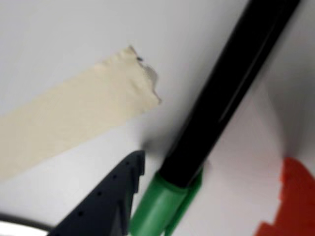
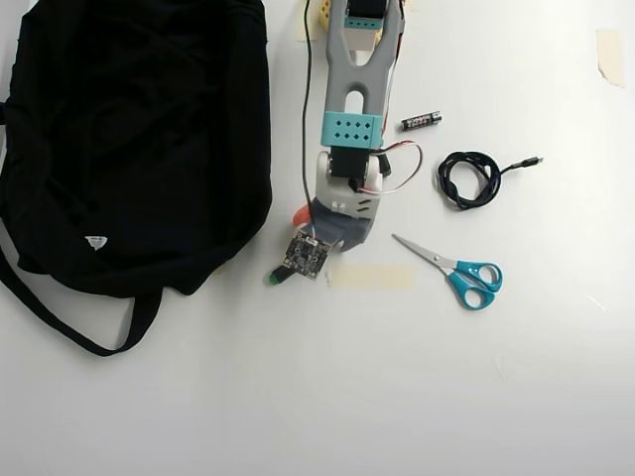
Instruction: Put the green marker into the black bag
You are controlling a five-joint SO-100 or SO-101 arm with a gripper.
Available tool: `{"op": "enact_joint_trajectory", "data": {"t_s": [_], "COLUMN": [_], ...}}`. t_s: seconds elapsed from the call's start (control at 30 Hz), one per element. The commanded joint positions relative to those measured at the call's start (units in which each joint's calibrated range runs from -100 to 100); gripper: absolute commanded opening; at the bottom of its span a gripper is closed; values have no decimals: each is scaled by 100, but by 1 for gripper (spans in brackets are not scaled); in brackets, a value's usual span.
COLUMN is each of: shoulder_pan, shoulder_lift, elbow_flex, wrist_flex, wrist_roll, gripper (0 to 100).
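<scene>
Next, my gripper grabs the green marker (image 1: pixel 221 93) by its green cap (image 1: pixel 160 206), to put the marker into the black bag.
The green marker (image 1: pixel 221 93) lies on the white table, its black barrel running to the upper right and its green cap (image 1: pixel 160 206) at the bottom of the wrist view. My gripper (image 1: pixel 214 160) is open and straddles it: the dark finger (image 1: pixel 113 196) sits close beside the cap, and the orange finger (image 1: pixel 293 196) stands apart on the other side. In the overhead view the gripper (image 2: pixel 310 230) covers most of the marker, leaving only a green end (image 2: pixel 273 280) showing. The black bag (image 2: pixel 129 139) lies just left of the gripper.
A strip of beige tape (image 2: pixel 369 276) is stuck to the table right of the gripper. Blue-handled scissors (image 2: pixel 458 270), a coiled black cable (image 2: pixel 468 178) and a small battery (image 2: pixel 421 120) lie further right. A bag strap (image 2: pixel 60 322) loops toward the lower left.
</scene>
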Motion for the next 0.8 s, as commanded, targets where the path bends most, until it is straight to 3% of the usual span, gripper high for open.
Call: {"op": "enact_joint_trajectory", "data": {"t_s": [0.0, 0.13, 0.37, 0.77], "shoulder_pan": [72, 87, 102, 65], "shoulder_lift": [152, 393, 401, 401], "elbow_flex": [-365, -509, -518, -437], "wrist_flex": [-118, -118, -118, -49], "wrist_roll": [18, 39, 54, 112], "gripper": [35, 35, 25, 24]}}
